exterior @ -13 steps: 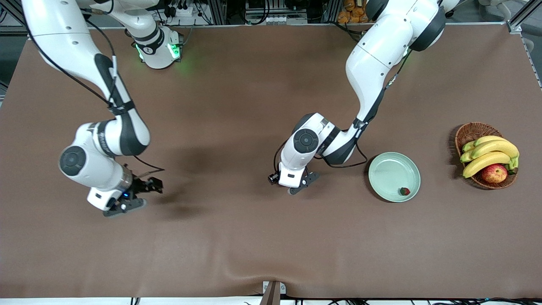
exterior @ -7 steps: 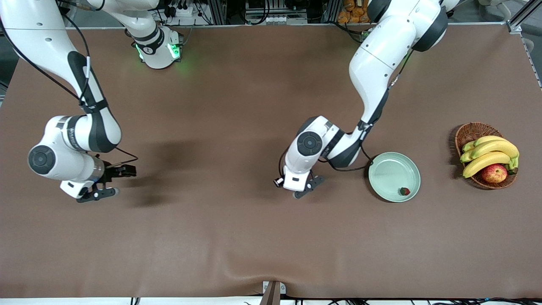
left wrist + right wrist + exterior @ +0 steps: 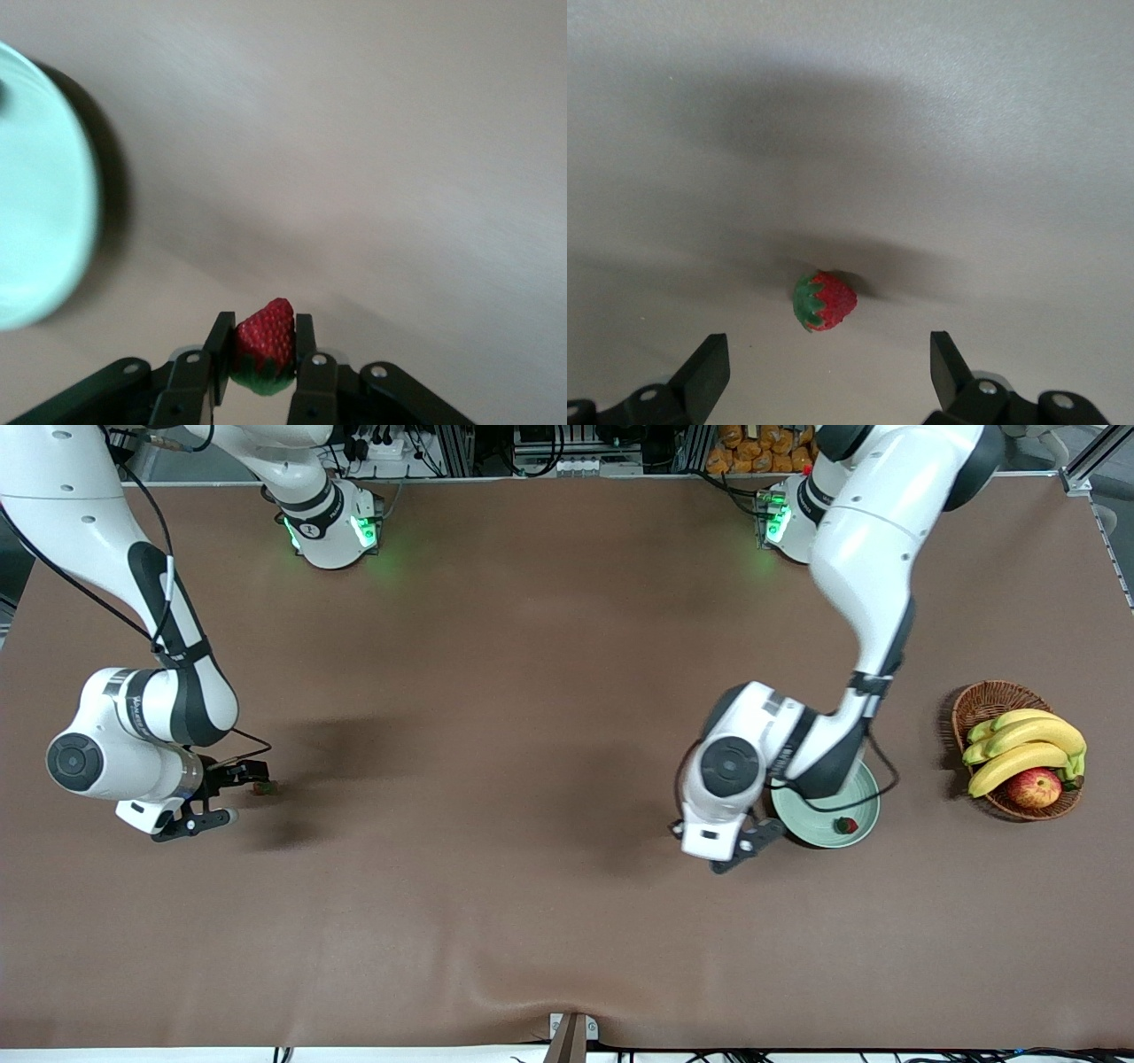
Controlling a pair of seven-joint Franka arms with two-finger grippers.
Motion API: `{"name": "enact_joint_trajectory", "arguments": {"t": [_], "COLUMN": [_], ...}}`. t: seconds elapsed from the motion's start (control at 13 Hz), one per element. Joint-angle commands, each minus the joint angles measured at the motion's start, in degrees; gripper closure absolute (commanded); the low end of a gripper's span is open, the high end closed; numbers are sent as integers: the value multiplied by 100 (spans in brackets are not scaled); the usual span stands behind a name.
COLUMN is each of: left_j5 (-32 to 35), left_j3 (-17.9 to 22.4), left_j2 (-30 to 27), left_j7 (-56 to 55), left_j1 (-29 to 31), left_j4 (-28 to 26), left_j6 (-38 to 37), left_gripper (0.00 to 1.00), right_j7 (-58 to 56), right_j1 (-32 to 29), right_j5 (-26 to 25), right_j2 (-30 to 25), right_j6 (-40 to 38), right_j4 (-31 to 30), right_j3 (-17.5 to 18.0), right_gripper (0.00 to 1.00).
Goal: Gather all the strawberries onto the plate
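Observation:
My right gripper's fingers stop short of the strawberry, so it is too early to close. My right gripper should lower about 4 cm first, then close on the strawberry.
My left gripper (image 3: 264,352) is shut on a red strawberry (image 3: 266,335) with a green cap, pinched between both fingers. In the front view the left gripper (image 3: 751,841) hangs over the table just beside the rim of the pale green plate (image 3: 811,825), also seen as plate (image 3: 40,230). One strawberry (image 3: 847,825) lies in the plate near its rim. My right gripper (image 3: 220,795) is open at the right arm's end of the table. Another strawberry (image 3: 262,786) lies on the cloth just ahead of it, strawberry (image 3: 825,301), in line with the gap of the right gripper (image 3: 828,372).
A brown wicker basket (image 3: 985,701) with bananas (image 3: 1028,748) and a red-yellow apple (image 3: 1034,787) stands at the left arm's end, beside the plate. A brown cloth (image 3: 496,691) covers the whole table, with a small ripple at its front edge.
The left arm has lifted its strawberry and carried it toward the plate. The right arm has swung toward its end of the table, arriving at the strawberry lying there.

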Motion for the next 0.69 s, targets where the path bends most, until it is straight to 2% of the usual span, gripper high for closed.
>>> {"name": "enact_joint_trajectory", "arguments": {"t": [0.0, 0.15, 0.46, 0.61], "left_j5": [124, 133, 141, 194], "left_j3": [-84, -75, -75, -66], "left_j2": [-413, -528, -563, -581], "left_j7": [626, 724, 1382, 1916], "left_j1": [526, 755, 1204, 1457], "left_j4": [-647, -964, -1220, -1360], "left_j6": [-158, -149, -149, -149], "left_gripper": [100, 100, 99, 80], "right_j7": [-55, -55, -55, -55], "right_j1": [-83, -48, -39, -39], "right_j5": [-134, -134, -142, -142], "right_j2": [123, 246, 431, 483], "right_j6": [80, 150, 220, 273], "right_j4": [-37, -28, -10, -2], "right_j3": [73, 73, 73, 73], "right_gripper": [0, 0, 0, 0]}}
